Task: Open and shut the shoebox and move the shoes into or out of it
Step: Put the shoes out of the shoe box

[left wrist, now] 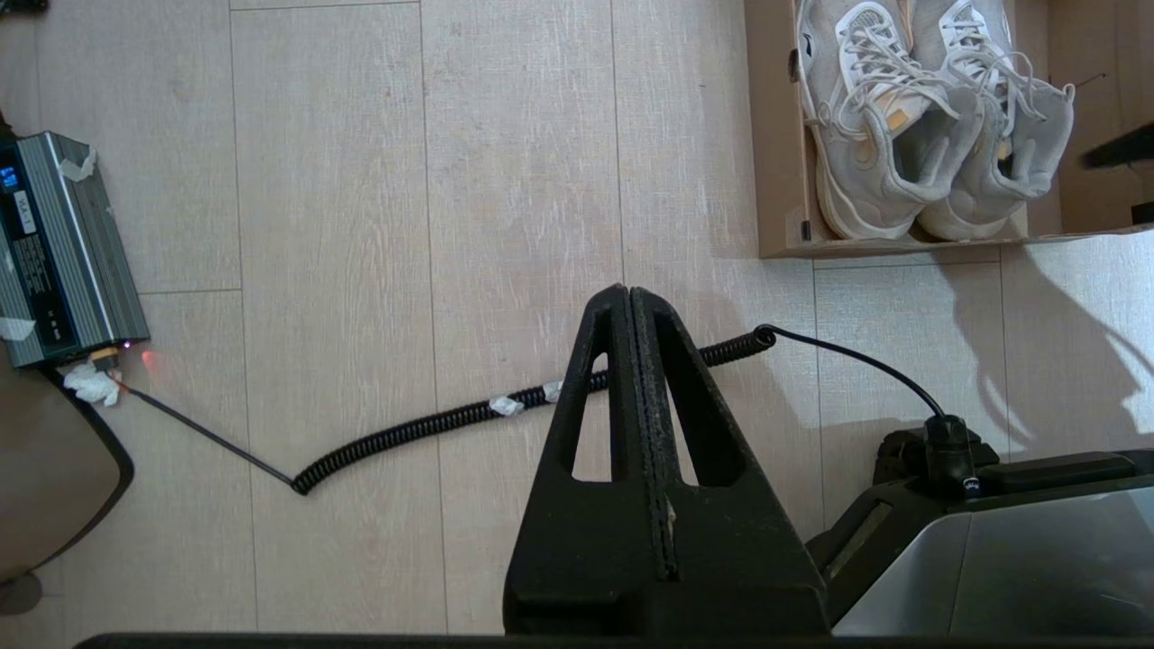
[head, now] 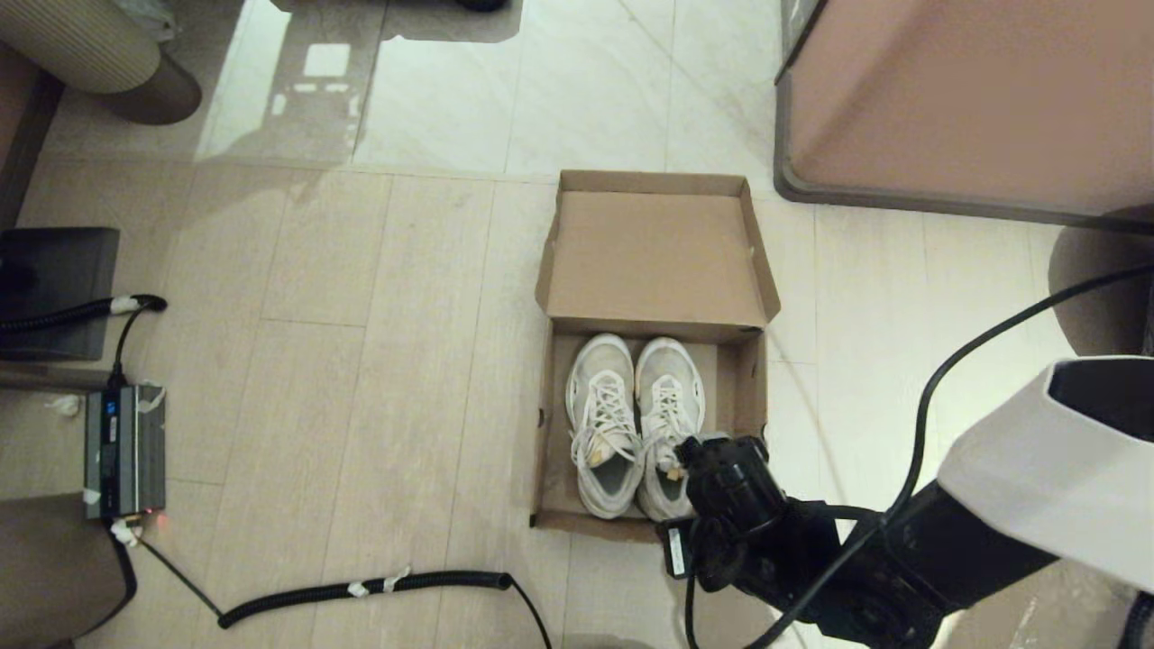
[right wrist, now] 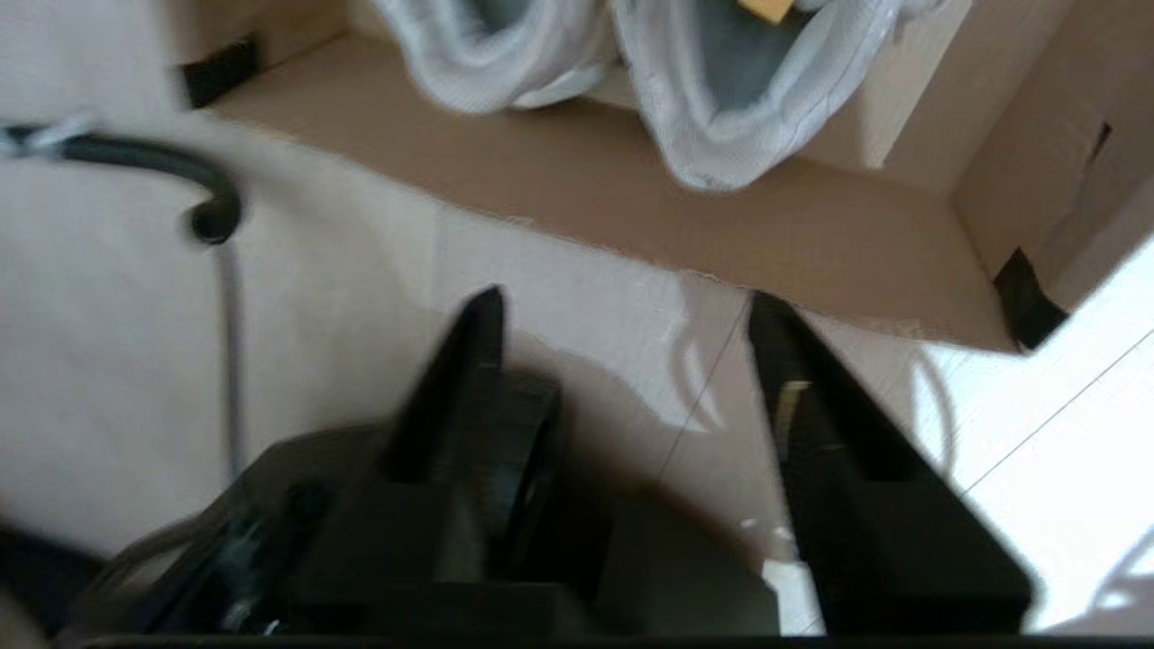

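Note:
My right gripper grabs both white sneakers by their adjoining collar sides next. Then it lifts the pair out of the shoebox.
The brown cardboard shoebox point(head: 546, 424) stands open on the floor, its lid point(head: 654, 257) flipped back on the far side. Both white sneakers point(head: 602, 424) lie side by side inside, toes toward the lid. My right arm's black wrist point(head: 726, 487) hangs over the box's near right corner. In the right wrist view my right gripper point(right wrist: 627, 297) is open and holds nothing, above the floor just outside the box's near wall point(right wrist: 631, 207), with the sneaker heels point(right wrist: 721, 126) beyond. My left gripper point(left wrist: 628, 293) is shut and empty over the floor, to the left of the box point(left wrist: 771, 135).
A large pinkish-brown furniture block point(head: 974, 99) with a grey rim stands at the far right. A coiled black cable point(head: 361, 590) runs across the near floor to a grey power unit point(head: 124, 451) on the left. A dark flat object point(head: 54, 288) lies further left.

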You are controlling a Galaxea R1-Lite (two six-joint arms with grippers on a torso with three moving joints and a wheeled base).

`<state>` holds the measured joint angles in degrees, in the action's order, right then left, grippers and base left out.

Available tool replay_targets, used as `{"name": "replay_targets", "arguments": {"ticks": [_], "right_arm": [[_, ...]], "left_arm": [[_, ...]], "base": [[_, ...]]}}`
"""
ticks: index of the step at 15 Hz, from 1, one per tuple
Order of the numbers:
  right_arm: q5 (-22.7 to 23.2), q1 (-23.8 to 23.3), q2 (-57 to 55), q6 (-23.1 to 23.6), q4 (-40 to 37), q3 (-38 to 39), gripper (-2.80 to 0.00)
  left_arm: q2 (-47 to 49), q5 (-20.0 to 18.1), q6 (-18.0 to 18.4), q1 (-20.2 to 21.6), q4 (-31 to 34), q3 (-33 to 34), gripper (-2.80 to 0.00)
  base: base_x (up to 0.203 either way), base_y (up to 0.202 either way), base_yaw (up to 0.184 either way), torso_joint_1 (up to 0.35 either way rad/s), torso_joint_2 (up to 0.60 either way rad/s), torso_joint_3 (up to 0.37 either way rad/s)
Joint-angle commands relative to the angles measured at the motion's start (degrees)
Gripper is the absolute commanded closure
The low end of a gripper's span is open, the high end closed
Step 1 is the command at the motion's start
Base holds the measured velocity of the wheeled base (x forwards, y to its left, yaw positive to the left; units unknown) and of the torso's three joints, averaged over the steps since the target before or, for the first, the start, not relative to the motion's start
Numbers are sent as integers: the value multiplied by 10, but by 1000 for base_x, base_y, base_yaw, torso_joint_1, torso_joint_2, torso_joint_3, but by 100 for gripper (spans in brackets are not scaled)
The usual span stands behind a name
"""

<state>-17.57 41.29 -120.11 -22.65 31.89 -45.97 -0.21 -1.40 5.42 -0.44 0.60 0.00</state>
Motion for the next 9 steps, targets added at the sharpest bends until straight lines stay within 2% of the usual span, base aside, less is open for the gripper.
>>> {"name": "replay_targets", "arguments": {"ticks": [1,6,9], "right_arm": [[-16,1,-60,-2,2,-49,-280],[-26,0,-125,-3,-76,-203,-280],[-51,-5,-162,-2,-105,-255,-280]], "left_arm": [[1,0,0,0,0,0,0],[2,0,0,0,0,0,0],[1,0,0,0,0,0,0]], "base": [[0,0,0,0,0,0],[0,0,0,0,0,0],[0,0,0,0,0,0]]}}
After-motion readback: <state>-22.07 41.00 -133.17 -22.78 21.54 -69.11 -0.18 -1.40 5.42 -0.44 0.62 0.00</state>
